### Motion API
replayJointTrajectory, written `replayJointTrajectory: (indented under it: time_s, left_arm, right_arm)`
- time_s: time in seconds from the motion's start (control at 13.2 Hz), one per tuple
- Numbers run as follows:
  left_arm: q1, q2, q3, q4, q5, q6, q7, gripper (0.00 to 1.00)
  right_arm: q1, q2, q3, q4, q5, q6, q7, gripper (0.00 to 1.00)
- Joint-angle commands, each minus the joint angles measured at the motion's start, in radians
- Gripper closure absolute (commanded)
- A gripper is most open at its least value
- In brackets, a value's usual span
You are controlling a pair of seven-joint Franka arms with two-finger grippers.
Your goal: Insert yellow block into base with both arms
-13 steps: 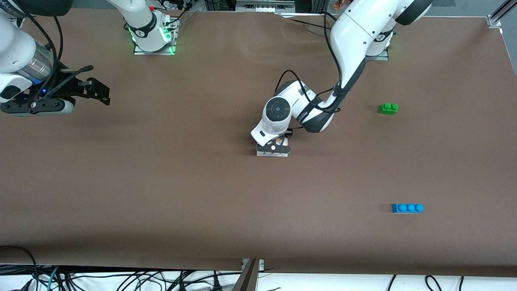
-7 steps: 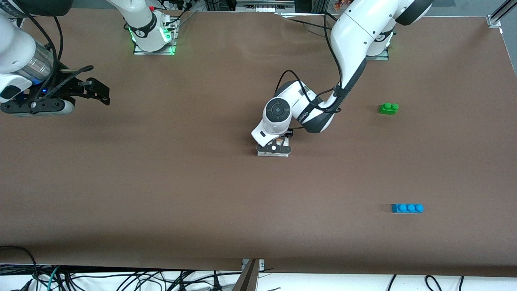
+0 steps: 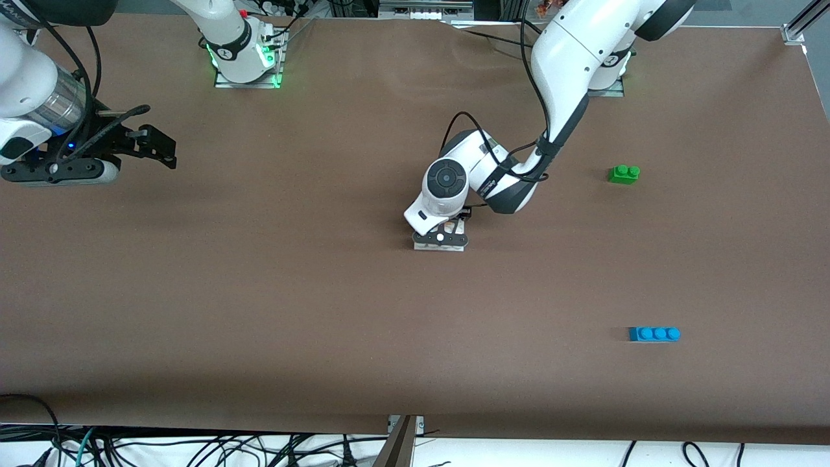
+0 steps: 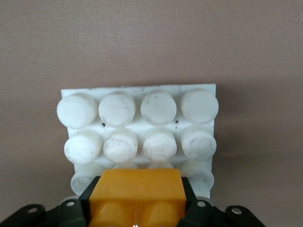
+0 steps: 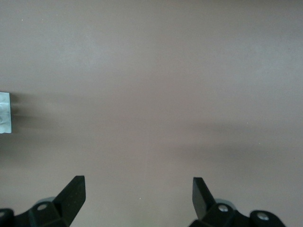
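The yellow block (image 4: 137,189) sits low over the near studs of the white base in the left wrist view, so my left gripper should open its fingers.
The yellow block (image 4: 137,189) is clamped between the black fingers of my left gripper (image 4: 137,201), which is shut on it. It sits low over the white studded base (image 4: 142,89) and covers the base's stud row nearest the gripper. I cannot tell whether it is pressed onto the studs. In the front view the left gripper (image 3: 440,237) is at the table's middle, and only a sliver of the base (image 3: 439,248) shows under it. My right gripper (image 3: 161,146) waits open and empty above bare table at the right arm's end (image 5: 138,189).
A green two-stud brick (image 3: 624,174) lies toward the left arm's end of the table. A blue three-stud brick (image 3: 654,333) lies nearer the front camera than the green one. Cables hang along the table's front edge.
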Motion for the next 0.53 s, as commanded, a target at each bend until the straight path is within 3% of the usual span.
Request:
replayJointTrajectory:
  time_s: [0.0, 0.45]
  left_arm:
    - [0.0, 0.013, 0.009, 0.01, -0.014, -0.035, 0.056, 0.74]
    - [0.0, 0.018, 0.01, 0.009, -0.012, -0.034, 0.119, 0.73]
  right_arm:
    - [-0.003, 0.006, -0.002, 0.018, 0.012, -0.006, -0.015, 0.0]
    - [-0.004, 0.006, -0.002, 0.016, 0.012, -0.006, -0.015, 0.0]
